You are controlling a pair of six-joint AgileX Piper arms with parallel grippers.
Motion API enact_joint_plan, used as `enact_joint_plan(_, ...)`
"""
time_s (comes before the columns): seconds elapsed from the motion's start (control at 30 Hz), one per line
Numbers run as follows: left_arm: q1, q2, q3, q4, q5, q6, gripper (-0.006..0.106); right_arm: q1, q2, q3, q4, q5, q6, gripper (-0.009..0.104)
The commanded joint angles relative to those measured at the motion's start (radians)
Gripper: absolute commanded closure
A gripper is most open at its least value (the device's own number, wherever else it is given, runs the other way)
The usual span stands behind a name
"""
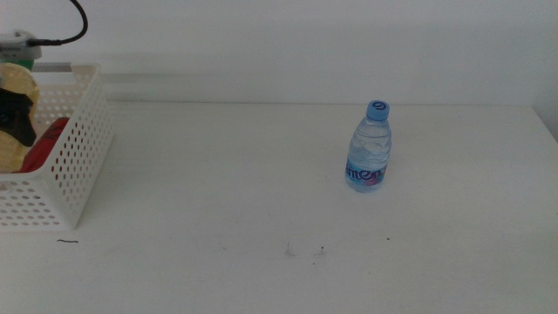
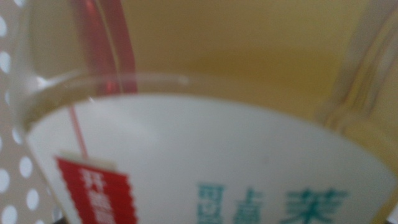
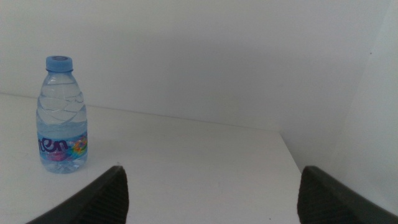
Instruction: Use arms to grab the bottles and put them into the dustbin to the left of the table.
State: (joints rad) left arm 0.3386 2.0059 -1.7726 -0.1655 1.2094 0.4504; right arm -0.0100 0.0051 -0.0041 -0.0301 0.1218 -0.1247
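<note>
The yellow tea bottle's lower end is inside the white dustbin's rim and the bottle would stay in it, so it is now time for my left gripper to open.
The small clear water bottle (image 1: 370, 146) with a blue cap stands upright right of the table's middle, also seen in the right wrist view (image 3: 62, 115). My right gripper (image 3: 212, 186) is open and empty, some way short of that bottle and off to its side. The white perforated basket (image 1: 74, 166) sits at the table's left edge. Inside it lie the yellow tea bottle (image 1: 17, 85) and the red can (image 1: 45, 144). My left gripper (image 1: 13, 118) is down in the basket against the tea bottle (image 2: 205, 143), whose label fills the left wrist view.
The white table (image 1: 218, 201) carries a few tiny dark specks (image 1: 305, 253) near its front. A white wall rises behind it. A black cable (image 1: 78, 22) loops above the basket. The basket's perforated wall (image 2: 6, 186) shows beside the tea bottle.
</note>
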Motion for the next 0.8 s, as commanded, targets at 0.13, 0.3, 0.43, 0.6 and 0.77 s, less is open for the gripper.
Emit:
enact_joint_plan(0.13, 0.0, -0.002, -0.014, -0.009, -0.054, 0.018, 0.037, -0.008, -0.005, 0.004, -0.009, -0.012, -0.006, 0.013)
enact_joint_plan(0.3, -0.002, -0.008, -0.016, 0.0, -0.05, -0.002, 0.007, -0.008, -0.005, 0.004, -0.009, -0.012, -0.006, 0.013)
enact_joint_plan(0.43, -0.025, -0.058, -0.016, 0.02, -0.052, -0.033, 0.007, -0.008, -0.005, 0.004, -0.009, -0.012, -0.006, 0.013)
enact_joint_plan(0.6, -0.085, -0.194, -0.008, 0.037, -0.078, -0.071, 0.007, -0.008, -0.005, 0.004, -0.009, -0.012, -0.006, 0.013)
enact_joint_plan(0.77, -0.144, -0.375, 0.099, -0.004, -0.139, -0.064, 0.007, -0.008, -0.005, 0.004, -0.009, -0.012, -0.006, 0.013)
